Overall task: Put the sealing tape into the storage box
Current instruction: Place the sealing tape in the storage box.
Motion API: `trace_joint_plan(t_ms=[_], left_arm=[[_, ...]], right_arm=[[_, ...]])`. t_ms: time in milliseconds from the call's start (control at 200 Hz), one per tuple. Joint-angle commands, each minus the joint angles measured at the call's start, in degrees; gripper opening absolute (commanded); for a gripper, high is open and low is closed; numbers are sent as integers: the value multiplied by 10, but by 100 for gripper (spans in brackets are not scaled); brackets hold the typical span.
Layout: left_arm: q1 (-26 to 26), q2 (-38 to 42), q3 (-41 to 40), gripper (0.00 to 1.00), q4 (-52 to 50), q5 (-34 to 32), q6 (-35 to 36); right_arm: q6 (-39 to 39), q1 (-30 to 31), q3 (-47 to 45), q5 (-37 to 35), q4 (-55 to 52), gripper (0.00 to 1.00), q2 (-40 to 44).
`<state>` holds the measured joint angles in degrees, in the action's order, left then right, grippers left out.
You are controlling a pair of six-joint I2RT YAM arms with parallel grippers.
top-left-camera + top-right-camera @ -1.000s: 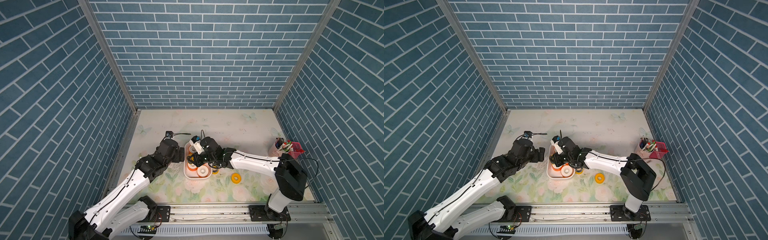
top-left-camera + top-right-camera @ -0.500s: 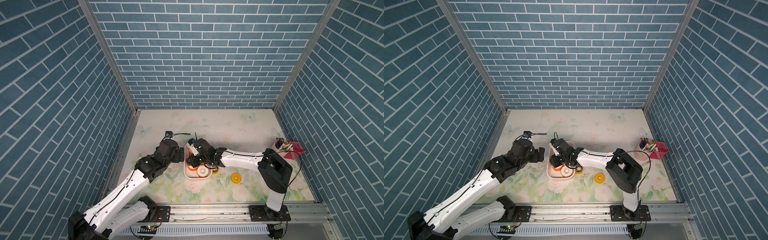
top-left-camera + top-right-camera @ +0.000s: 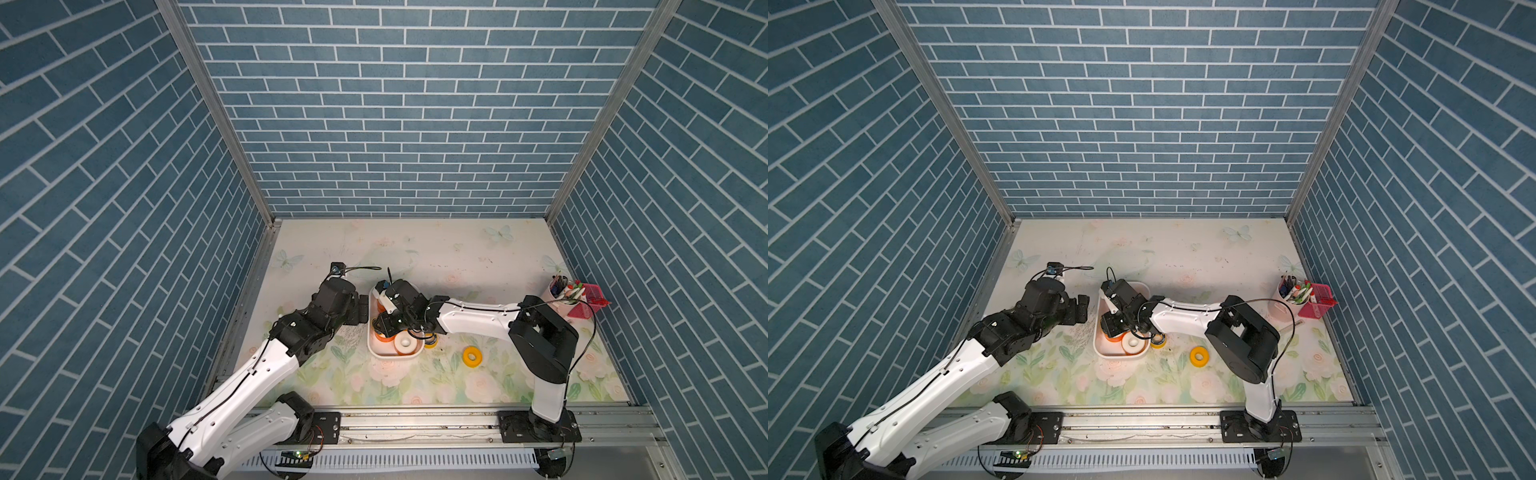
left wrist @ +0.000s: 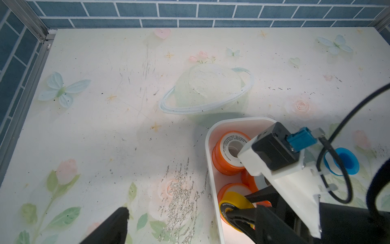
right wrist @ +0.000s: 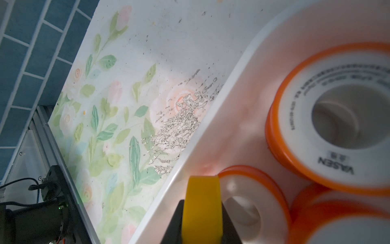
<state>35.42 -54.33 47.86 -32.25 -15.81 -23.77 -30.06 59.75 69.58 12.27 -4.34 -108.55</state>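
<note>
The yellow roll stands low over the orange-rimmed white roll inside the box's side, so my right gripper releases the yellow roll now.
The white storage box (image 3: 376, 352) (image 3: 1100, 351) stands on the floral mat and holds several orange sealing tape rolls (image 4: 231, 152) (image 5: 337, 118). My right gripper (image 3: 384, 324) (image 5: 202, 211) reaches down into the box, shut on a yellow roll (image 4: 234, 203) (image 5: 202, 198) held on edge by the box's left wall. My left gripper (image 3: 361, 309) (image 3: 1081, 307) stands open just left of the box, one finger (image 4: 114, 226) showing over the mat. Another yellow roll (image 3: 473, 357) lies on the mat to the right. A yellow-black roll (image 3: 431, 340) and a blue roll (image 4: 346, 160) lie beside the box.
A round white pen cup (image 3: 561, 297) and a pink mesh basket (image 3: 590, 305) stand at the right wall. Blue brick walls close in three sides, and a metal rail (image 3: 415, 424) runs along the front edge.
My right arm has folded in and carried the yellow roll leftward over the box, toward its left wall. The left arm has not moved.
</note>
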Motion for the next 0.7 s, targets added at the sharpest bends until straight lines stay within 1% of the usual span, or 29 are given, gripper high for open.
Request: trace_joint_plan(t_ms=[0, 180, 230, 295, 355, 555, 695], left_arm=[[-5, 1, -8, 96, -2, -7, -3], [-5, -3, -8, 96, -3, -7, -2], [-5, -5, -7, 96, -3, -6, -2], [-5, -6, -7, 96, -4, -6, -2], [-5, -5, -7, 96, -4, -7, -2], [-5, -5, -8, 97, -4, -6, -3], [-5, -5, -9, 96, -4, -6, -3]], right_arm=[[8, 3, 11, 6, -11, 20, -10], [9, 4, 10, 8, -12, 22, -10], [11, 4, 10, 8, -15, 26, -10], [12, 4, 10, 4, -18, 34, -7], [14, 3, 10, 1, -20, 38, -3], [30, 3, 16, -25, -39, 43, 10], [38, 3, 18, -40, -54, 49, 21]])
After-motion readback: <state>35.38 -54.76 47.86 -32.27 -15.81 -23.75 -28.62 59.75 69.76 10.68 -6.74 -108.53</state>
